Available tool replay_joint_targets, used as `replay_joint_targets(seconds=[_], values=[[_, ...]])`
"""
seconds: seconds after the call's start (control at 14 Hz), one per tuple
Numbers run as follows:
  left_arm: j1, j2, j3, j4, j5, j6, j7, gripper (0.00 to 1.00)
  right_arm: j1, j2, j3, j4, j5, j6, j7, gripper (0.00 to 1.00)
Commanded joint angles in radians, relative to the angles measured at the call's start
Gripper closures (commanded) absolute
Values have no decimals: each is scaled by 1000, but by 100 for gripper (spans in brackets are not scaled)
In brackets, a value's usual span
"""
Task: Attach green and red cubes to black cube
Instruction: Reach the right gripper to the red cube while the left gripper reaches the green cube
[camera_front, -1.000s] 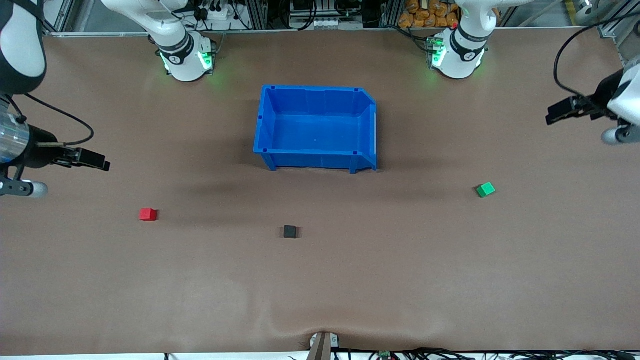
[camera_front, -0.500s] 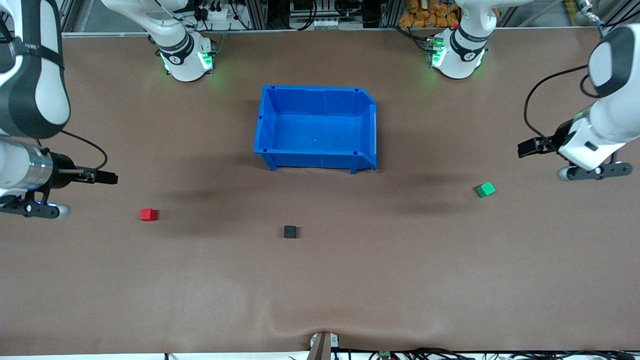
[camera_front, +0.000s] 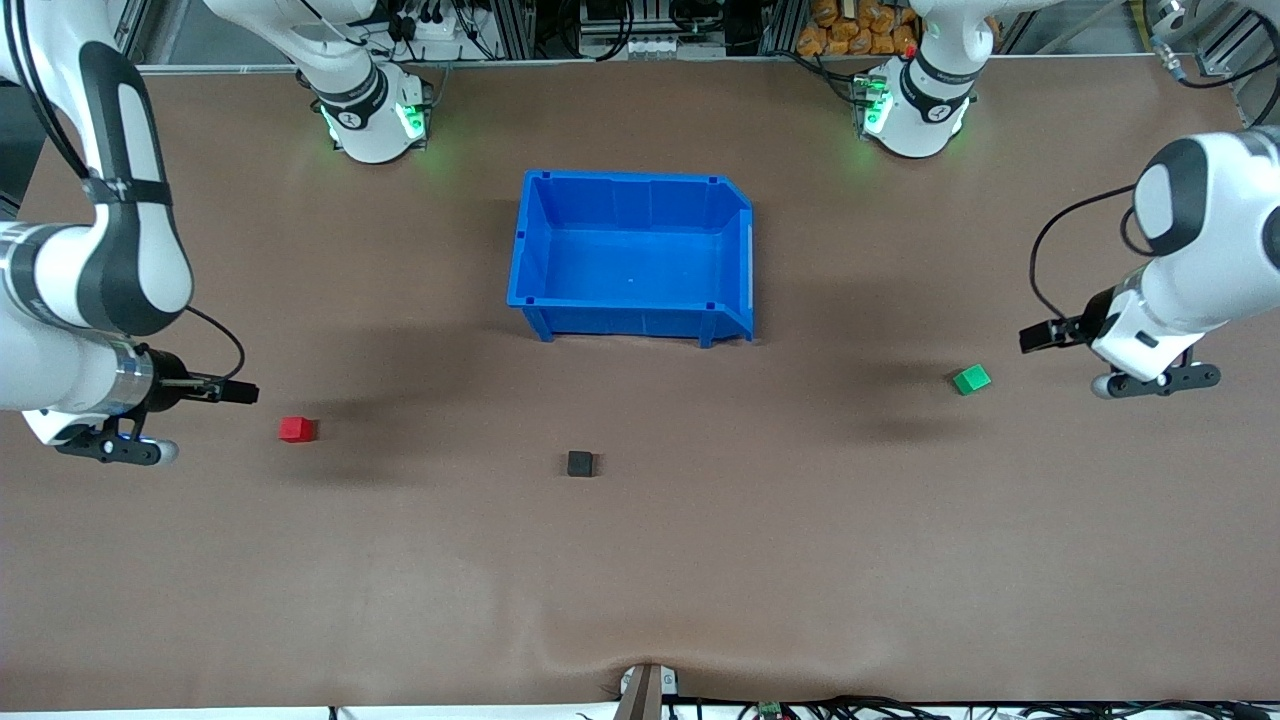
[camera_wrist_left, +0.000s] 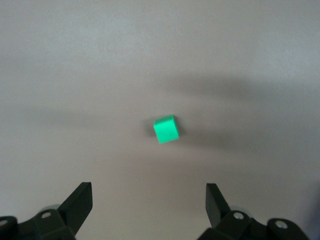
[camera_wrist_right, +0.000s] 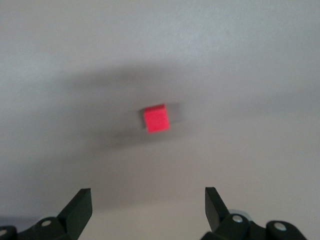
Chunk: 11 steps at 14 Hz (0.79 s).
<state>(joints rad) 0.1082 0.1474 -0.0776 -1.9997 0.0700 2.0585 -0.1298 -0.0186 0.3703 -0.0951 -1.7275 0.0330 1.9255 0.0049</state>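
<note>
My next step is to grab the red cube by its opposite sides with my right gripper, so I can attach the red cube (camera_front: 296, 429) to the black cube (camera_front: 580, 463).
The red cube (camera_front: 296, 429) lies on the table toward the right arm's end, and the green cube (camera_front: 971, 379) toward the left arm's end. Between them sits the black cube (camera_front: 580, 463), nearest the front camera. My right gripper (camera_front: 248, 393) hangs open over the table just beside the red cube, with nothing between its fingers. In the right wrist view the red cube (camera_wrist_right: 156, 118) lies ahead of the open right gripper (camera_wrist_right: 148, 202). My left gripper (camera_front: 1030, 337) hangs open over the table beside the green cube. The left wrist view shows the green cube (camera_wrist_left: 166, 129) ahead of the left gripper (camera_wrist_left: 148, 200).
A blue bin (camera_front: 528, 240) with nothing in it stands mid-table, farther from the front camera than the three cubes. The two robot bases stand along the table's edge farthest from the front camera. Brown tabletop surrounds each cube.
Both arms have swung in from the table's ends and come down, the right gripper toward the red cube, the left toward the green cube. Both stay open. The cubes have not moved.
</note>
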Motion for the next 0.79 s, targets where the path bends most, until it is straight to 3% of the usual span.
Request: replay_joint_targets(seconds=[0.0,0.21,0.36,0.57,0.71], values=[[5,70,-4,-8,22,92,-91,0,-80,-25,12,-148,33,133,-153,0],[30,135,-2,-27,24,182,-145,0,-73,-19,12,-199,47,176,-161,0],[38,172,-4,-28,24,227,-213,0,-40,-17,11,-288,47,341,-143,0],[31,211,-4,-27,24,255,-326,0,-30,65,12,-274,48,487,-132,0],[31,234,-5,-27,24,267,-335,0,-3,123,14,-256,45,512,-175,0]])
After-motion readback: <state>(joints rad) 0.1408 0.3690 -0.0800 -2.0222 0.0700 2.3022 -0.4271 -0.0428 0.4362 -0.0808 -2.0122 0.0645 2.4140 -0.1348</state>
